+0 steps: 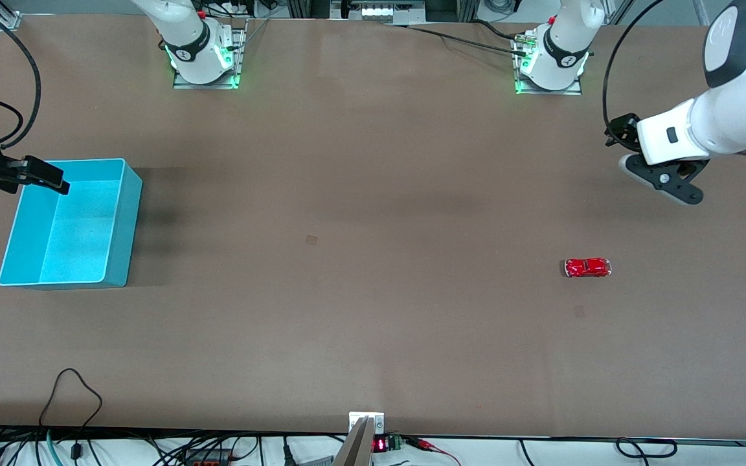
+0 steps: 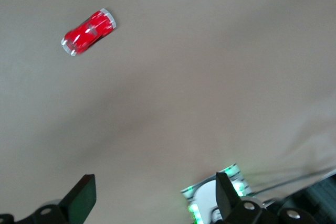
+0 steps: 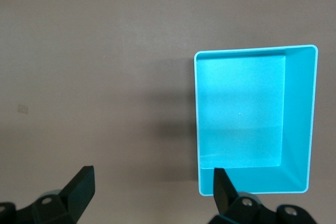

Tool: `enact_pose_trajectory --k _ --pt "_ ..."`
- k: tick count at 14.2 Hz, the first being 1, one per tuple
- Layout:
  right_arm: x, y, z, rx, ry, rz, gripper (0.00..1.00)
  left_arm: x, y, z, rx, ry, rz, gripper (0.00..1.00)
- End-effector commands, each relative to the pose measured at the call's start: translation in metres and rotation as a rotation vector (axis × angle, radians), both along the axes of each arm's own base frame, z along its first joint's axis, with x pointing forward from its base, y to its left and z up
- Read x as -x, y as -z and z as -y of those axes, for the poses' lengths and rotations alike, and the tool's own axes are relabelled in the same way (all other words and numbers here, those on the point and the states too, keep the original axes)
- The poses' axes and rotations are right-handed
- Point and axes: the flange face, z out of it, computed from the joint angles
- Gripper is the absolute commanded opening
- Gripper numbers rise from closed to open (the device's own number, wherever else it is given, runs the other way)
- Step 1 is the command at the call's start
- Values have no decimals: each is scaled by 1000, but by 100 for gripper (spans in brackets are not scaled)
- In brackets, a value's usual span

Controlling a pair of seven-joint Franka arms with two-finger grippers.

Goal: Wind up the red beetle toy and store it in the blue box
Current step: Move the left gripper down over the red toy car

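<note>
I should next grab the red beetle toy (image 1: 587,267) by the sides of its cabin with my left gripper, so I can wind it.
The red toy car (image 1: 587,267) (image 2: 88,31) lies on its wheels on the brown table toward the left arm's end. Toward the right arm's end stands the blue box (image 1: 125,226) (image 3: 296,114), with nothing inside it. My left gripper (image 1: 661,178) (image 2: 155,198) hangs open over bare table, well apart from the toy, and holds nothing. Open as well, my right gripper (image 1: 43,176) (image 3: 152,192) hovers over the box's rim, with nothing between its fingers.
Both arm bases (image 1: 204,58) (image 1: 551,61) stand along the table's edge farthest from the front camera. A black cable loop (image 1: 72,388) and a small mounted device (image 1: 366,427) lie at the nearest edge. Between box and toy stretches brown tabletop (image 1: 347,259).
</note>
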Motion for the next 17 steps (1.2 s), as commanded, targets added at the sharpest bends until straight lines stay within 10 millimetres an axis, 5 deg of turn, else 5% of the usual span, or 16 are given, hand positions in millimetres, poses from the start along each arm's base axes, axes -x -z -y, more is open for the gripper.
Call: enact_pose_trajectory --k 1,5,9,14,17 --pt "3 -1 -1 -10 9 7 100 -17 13 -9 57 231 25 100" --pt "3 -1 -1 -10 10 7 100 -36 56 -23 80 517 94 100" --pt "3 -1 -1 -10 10 7 100 -55 145 -30 113 775 204 100" --pt "3 -1 -1 -10 10 7 100 -83 252 -67 138 920 268 100" --pt "3 -1 -1 -10 10 6 100 -84 289 -76 148 927 270 100"
